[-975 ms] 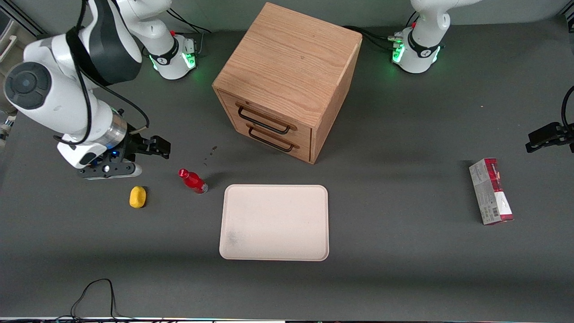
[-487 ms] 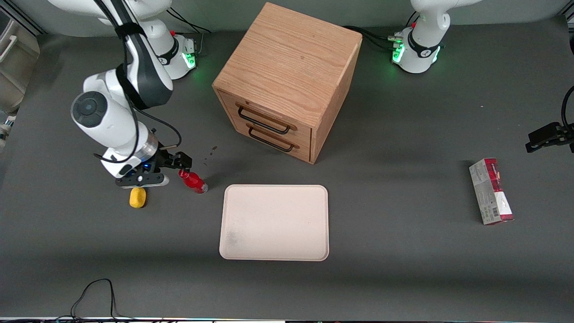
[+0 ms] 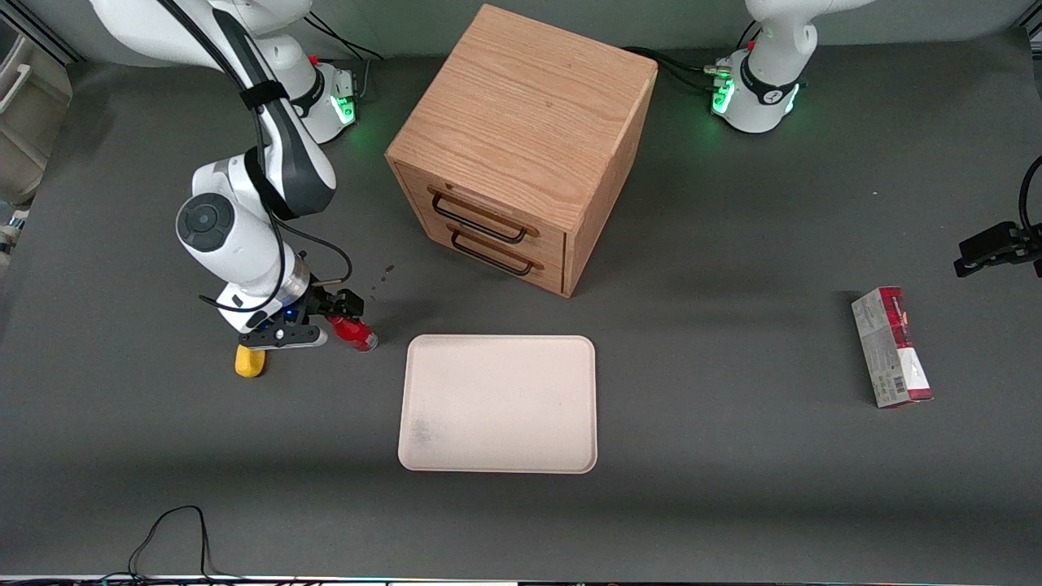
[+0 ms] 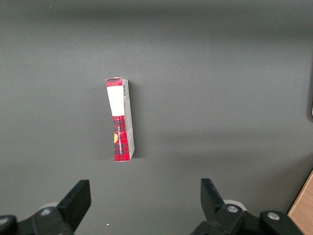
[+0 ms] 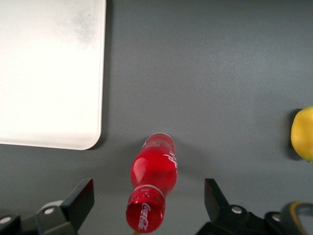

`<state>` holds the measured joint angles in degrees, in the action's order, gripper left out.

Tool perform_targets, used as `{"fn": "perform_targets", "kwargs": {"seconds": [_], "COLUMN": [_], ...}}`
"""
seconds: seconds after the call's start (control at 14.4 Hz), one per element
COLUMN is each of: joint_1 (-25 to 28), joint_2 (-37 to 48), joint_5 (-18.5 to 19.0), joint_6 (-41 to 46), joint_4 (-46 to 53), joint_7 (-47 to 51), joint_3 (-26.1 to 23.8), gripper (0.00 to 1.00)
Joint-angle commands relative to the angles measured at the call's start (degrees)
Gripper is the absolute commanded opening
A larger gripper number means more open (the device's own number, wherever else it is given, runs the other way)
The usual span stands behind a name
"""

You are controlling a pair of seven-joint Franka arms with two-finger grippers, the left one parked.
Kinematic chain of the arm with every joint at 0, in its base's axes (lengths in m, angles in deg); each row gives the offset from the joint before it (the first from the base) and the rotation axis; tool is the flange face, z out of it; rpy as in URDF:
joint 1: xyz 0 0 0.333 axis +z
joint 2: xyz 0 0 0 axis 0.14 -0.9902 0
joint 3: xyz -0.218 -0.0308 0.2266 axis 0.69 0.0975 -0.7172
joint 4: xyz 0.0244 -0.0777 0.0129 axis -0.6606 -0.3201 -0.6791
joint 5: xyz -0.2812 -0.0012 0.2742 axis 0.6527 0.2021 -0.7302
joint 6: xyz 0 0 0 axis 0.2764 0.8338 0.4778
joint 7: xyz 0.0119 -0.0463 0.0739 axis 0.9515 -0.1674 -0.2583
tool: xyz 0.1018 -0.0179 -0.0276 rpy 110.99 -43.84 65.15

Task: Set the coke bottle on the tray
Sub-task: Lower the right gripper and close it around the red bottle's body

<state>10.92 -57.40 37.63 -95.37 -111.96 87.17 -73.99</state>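
The coke bottle needs to go on the tray [image 5: 49, 68], so my right gripper should next grab the bottle by its red end with the cap [image 5: 145, 208].
The coke bottle [image 3: 354, 332] is small and red with a red cap, and it stands on the dark table beside the tray's corner. In the right wrist view its cap [image 5: 145, 215] faces the camera, with the red body [image 5: 155, 169] above it. My right gripper [image 3: 337, 307] hangs open just above the bottle. Its two black fingertips [image 5: 84, 195] stand wide on either side of the cap without touching it. The cream tray [image 3: 498, 403] lies flat with nothing on it, and one rounded corner [image 5: 73, 122] is near the bottle.
A yellow lump [image 3: 249, 361] lies close to the gripper, toward the working arm's end [image 5: 303, 134]. The wooden drawer cabinet [image 3: 521, 146] stands farther from the camera than the tray. A red-and-grey carton [image 3: 891, 347] lies toward the parked arm's end [image 4: 120, 120].
The right arm has swung in from the working arm's end and come lower. The gripper now sits over the bottle's cap and is still open. The bottle has not moved.
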Motion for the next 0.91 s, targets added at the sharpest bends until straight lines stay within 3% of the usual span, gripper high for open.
{"fn": "perform_targets", "kwargs": {"seconds": [0.0, 0.7, 0.84], "joint_1": [0.63, 0.55, 0.55], "joint_2": [0.56, 0.48, 0.30], "joint_5": [-0.72, -0.72, -0.72], "joint_6": [-0.68, -0.16, 1.24], "joint_4": [-0.37, -0.28, -0.28], "joint_7": [1.17, 1.26, 1.26], "joint_3": [0.30, 0.39, 0.30], "gripper": [1.00, 1.00, 0.87]}}
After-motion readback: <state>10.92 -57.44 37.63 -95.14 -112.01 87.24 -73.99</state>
